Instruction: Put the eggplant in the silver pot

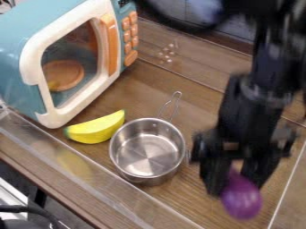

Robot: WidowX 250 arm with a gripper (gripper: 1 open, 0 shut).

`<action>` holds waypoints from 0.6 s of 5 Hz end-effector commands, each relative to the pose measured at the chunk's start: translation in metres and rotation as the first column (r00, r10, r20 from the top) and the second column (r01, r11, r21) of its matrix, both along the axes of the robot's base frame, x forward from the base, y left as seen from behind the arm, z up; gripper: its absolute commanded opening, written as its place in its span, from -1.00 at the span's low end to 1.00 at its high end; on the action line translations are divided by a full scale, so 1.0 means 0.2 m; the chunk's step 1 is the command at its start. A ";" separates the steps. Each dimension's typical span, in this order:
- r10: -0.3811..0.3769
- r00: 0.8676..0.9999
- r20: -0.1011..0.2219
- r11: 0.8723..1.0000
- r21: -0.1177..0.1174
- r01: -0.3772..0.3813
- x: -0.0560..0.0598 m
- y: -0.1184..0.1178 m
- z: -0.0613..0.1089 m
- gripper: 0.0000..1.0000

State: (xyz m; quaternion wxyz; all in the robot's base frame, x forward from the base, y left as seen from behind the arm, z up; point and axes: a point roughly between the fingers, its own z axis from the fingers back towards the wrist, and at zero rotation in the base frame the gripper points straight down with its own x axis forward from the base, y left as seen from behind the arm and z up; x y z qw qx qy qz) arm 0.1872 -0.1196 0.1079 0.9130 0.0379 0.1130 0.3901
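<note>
The purple eggplant [244,198] is hanging above the wooden counter, outside the rim of the silver pot [148,149], and it would miss if the gripper opened now. I should first move my gripper about 10 cm across, over the silver pot, and only then let go of the eggplant.
The purple eggplant [244,198] hangs between the black fingers of my gripper [237,182], which is shut on it, near the front right of the wooden counter. It is blurred by motion. The silver pot [148,149] stands empty to the left of the gripper, a short gap away. The eggplant is lower right of the pot, outside its rim.
A blue and white toy microwave [66,58] with its see-through door shut fills the back left. A yellow banana-shaped toy [96,127] lies between it and the pot. A clear plastic edge [72,165] runs along the front of the counter.
</note>
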 end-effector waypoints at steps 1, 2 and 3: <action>-0.248 0.968 0.041 0.967 -0.048 0.250 0.06 0.20 0.28 -1.00; -0.195 0.979 0.064 0.979 -0.041 0.198 0.10 0.45 0.30 -1.00; -0.249 0.963 0.105 0.965 -0.053 0.255 0.12 0.60 0.19 -1.00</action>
